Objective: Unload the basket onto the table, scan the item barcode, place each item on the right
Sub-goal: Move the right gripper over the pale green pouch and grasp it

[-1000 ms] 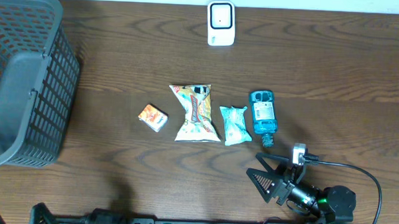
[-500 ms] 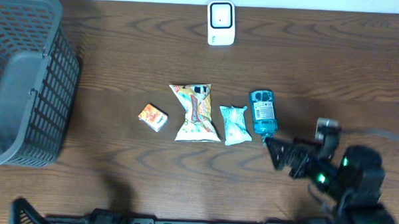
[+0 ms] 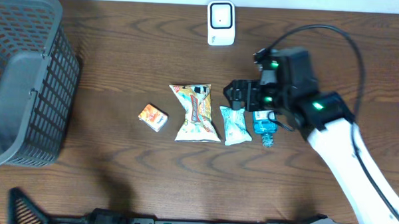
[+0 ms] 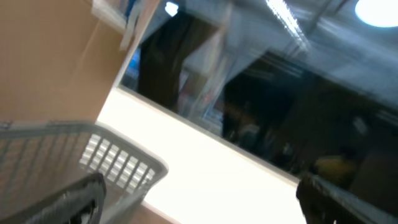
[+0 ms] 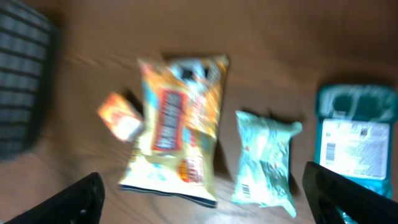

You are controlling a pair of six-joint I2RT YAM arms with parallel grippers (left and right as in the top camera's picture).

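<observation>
The pale green packet (image 3: pixel 235 124) needs to be scanned at the scanner (image 3: pixel 220 23). My right gripper should next grab it from above across its long sides, so its bottom stays uncovered.
Four items lie in a row on the wooden table: a small orange box (image 3: pixel 153 117), a yellow snack bag (image 3: pixel 198 113), a pale green packet (image 3: pixel 235 124) and a blue bottle (image 3: pixel 264 124). A white scanner (image 3: pixel 220 23) stands at the far edge. My right gripper (image 3: pixel 239 93) hovers open just above the green packet, and its arm covers part of the bottle. The blurred right wrist view looks down on the yellow bag (image 5: pixel 180 124), green packet (image 5: pixel 264 158) and bottle (image 5: pixel 354 140), with my right gripper (image 5: pixel 211 205) holding nothing. My left gripper (image 4: pixel 208 202) is open and empty, pointing upward.
A dark grey mesh basket (image 3: pixel 24 79) fills the left side of the table. Its rim (image 4: pixel 124 155) shows in the left wrist view. The right arm's cable (image 3: pixel 335 33) arcs over the table's right half. The left arm (image 3: pixel 23 209) barely shows at the bottom left.
My right arm has swung from the table's front edge up and back to hover over the green packet and blue bottle. The items have not moved.
</observation>
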